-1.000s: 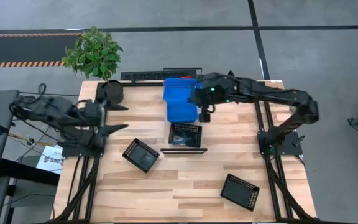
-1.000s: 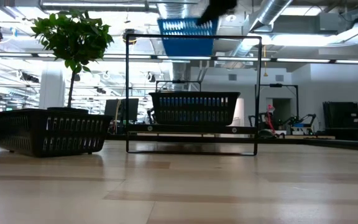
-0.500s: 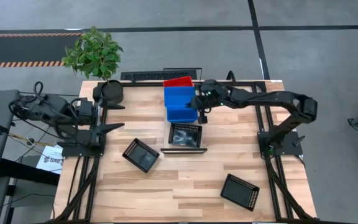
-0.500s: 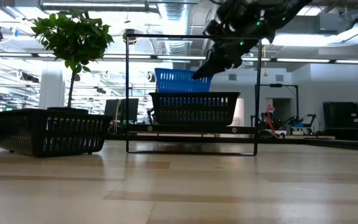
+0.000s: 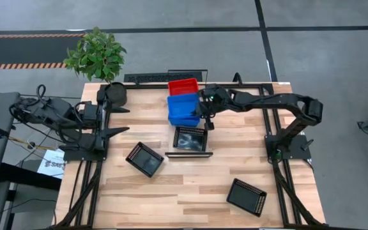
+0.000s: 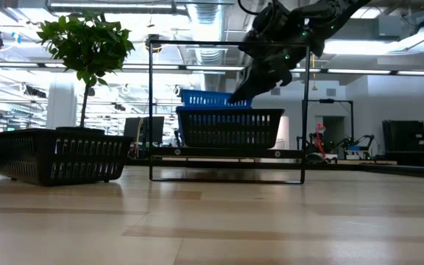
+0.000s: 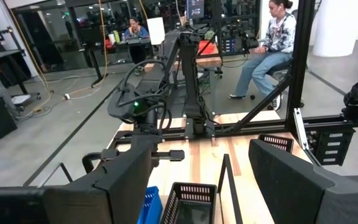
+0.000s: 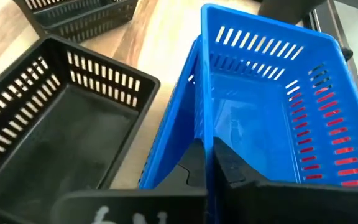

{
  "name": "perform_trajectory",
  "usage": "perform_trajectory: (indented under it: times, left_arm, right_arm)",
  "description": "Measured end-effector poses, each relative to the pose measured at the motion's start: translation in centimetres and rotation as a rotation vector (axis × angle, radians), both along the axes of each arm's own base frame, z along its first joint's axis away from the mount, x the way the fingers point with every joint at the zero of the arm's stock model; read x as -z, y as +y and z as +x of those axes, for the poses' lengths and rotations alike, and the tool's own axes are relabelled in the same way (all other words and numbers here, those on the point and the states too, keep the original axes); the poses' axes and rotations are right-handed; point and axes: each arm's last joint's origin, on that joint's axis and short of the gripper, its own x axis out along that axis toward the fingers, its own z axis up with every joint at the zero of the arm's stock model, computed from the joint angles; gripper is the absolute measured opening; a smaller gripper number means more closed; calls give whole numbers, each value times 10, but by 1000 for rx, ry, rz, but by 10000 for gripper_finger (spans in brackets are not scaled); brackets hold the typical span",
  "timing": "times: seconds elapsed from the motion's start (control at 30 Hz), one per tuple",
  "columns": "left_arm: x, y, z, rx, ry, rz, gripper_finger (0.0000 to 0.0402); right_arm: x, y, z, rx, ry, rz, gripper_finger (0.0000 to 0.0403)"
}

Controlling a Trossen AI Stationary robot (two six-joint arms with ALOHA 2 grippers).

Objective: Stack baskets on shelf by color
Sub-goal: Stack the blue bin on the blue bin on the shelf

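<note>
The top blue basket [image 8: 322, 118] is still shifted toward the red basket instead of lined up over the lower blue basket [image 8: 174, 93], so my right gripper needs to move the top blue basket about 4 cm toward the black basket next to the blue ones and raise it about 2 cm before it opens.
Two blue baskets [image 5: 184, 110] are near the far edge of the table, the top blue basket [image 8: 260, 118] not yet lined up over the lower one. A red basket [image 5: 184, 84] is just beyond them. My right gripper [image 8: 207, 165] is shut on the top blue basket's wall [image 6: 238, 92]. A black basket [image 5: 190, 138] stands by its base on the shelf [image 5: 189, 154] in front of the blue ones. My left gripper [image 5: 116, 121] waits open at the table's left edge. My right gripper pinches the top blue basket's near wall [image 8: 205, 118] at its rim, one finger inside the basket and one outside. The fingers come slanting down from the table's right. The top blue basket is shifted toward the red basket, not yet nested in the blue basket below it.
Two more black baskets lie on the table, one left of the shelf [image 5: 145, 158] and one near the near right corner [image 5: 246, 197]. A potted plant [image 5: 98, 54] and its black pot [image 5: 114, 94] stand at the far left corner. The shelf's thin black frame [image 6: 151, 110] rises around the black basket.
My right gripper has come down with the top blue basket, from high above the shelf frame to the level of the black basket's rim, bringing it to the blue basket below. The red basket behind has come into sight. My left arm has drawn back slightly toward the table's left edge.
</note>
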Motion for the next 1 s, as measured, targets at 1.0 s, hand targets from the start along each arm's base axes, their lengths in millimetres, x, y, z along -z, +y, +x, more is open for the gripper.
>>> perform_trajectory:
  times: [1.0]
  left_arm:
    - [2,-2,4,-2,22,0,260]
  right_arm:
    - [-20,34,6,130,20,73,14]
